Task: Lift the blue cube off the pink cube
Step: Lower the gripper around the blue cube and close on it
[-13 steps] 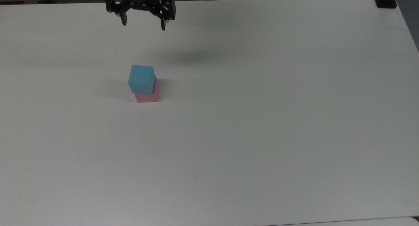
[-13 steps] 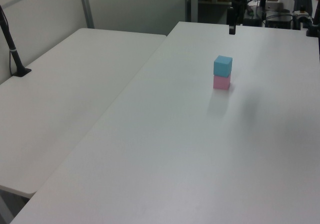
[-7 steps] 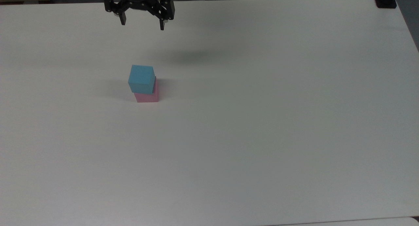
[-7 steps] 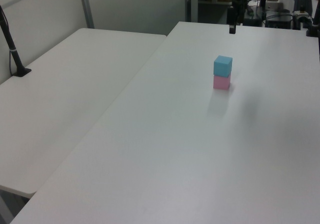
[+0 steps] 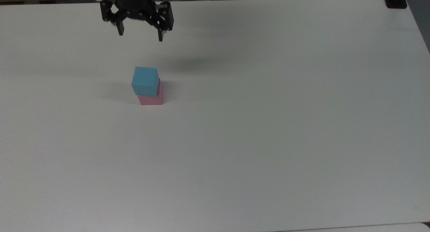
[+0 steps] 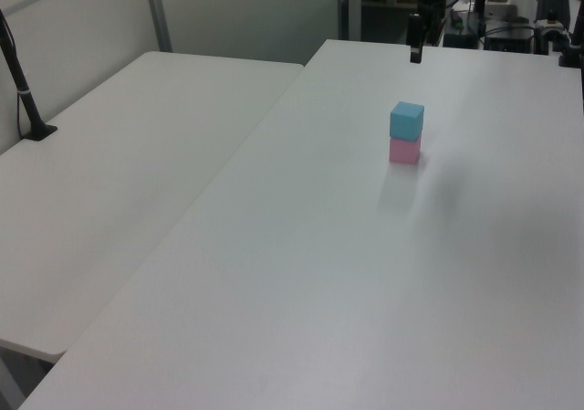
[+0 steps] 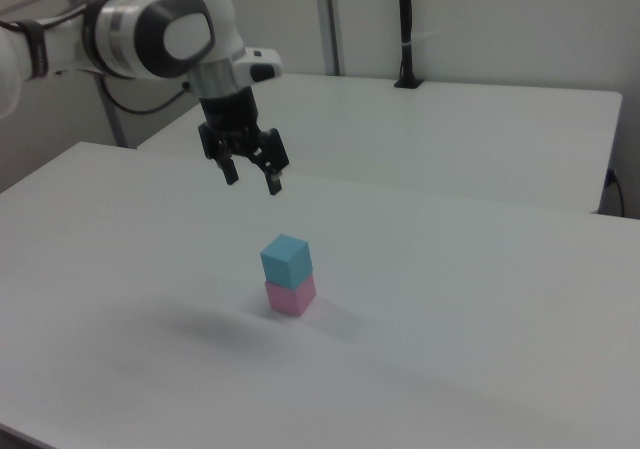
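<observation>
The blue cube needs to come off the pink cube [image 6: 404,151], so my gripper will next grab the blue cube by its upright sides.
A light blue cube [image 5: 145,81] sits squarely on top of a pink cube [image 5: 152,97] on the white table [image 5: 268,124], left of centre in the top view. The same stack appears as blue cube [image 6: 407,120] over pink cube [image 6: 404,151] in the left view, and blue cube [image 7: 286,259] over pink cube [image 7: 291,295] in the right view. My black gripper [image 5: 140,36] hangs in the air beyond the stack, open, with nothing between its fingers. In the right view the gripper [image 7: 253,182] is above and to the left of the cubes.
A second white table [image 6: 109,182] adjoins on the left view's left, with a black post [image 6: 23,90] on it. A black post base [image 5: 395,0] sits at the top view's far right corner. Cables and equipment [image 6: 511,26] lie beyond the table's far edge.
The gripper has moved slightly toward the cubes and lower in the top view, still open. The cubes have not moved.
</observation>
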`<action>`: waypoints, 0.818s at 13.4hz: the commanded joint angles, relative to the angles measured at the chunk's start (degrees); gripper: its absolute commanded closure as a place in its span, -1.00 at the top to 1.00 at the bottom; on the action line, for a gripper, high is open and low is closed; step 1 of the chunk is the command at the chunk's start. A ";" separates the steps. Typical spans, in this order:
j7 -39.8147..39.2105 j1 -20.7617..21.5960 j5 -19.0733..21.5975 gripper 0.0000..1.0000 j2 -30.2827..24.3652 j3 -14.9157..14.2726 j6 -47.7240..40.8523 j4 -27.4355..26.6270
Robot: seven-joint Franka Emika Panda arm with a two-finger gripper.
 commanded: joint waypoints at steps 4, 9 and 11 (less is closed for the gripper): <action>-0.76 0.80 -1.16 1.00 3.81 -1.46 12.29 -10.24; -0.76 0.71 -3.53 1.00 7.33 -1.90 16.86 -10.87; -0.50 0.80 -3.54 1.00 8.29 -1.90 18.10 -10.78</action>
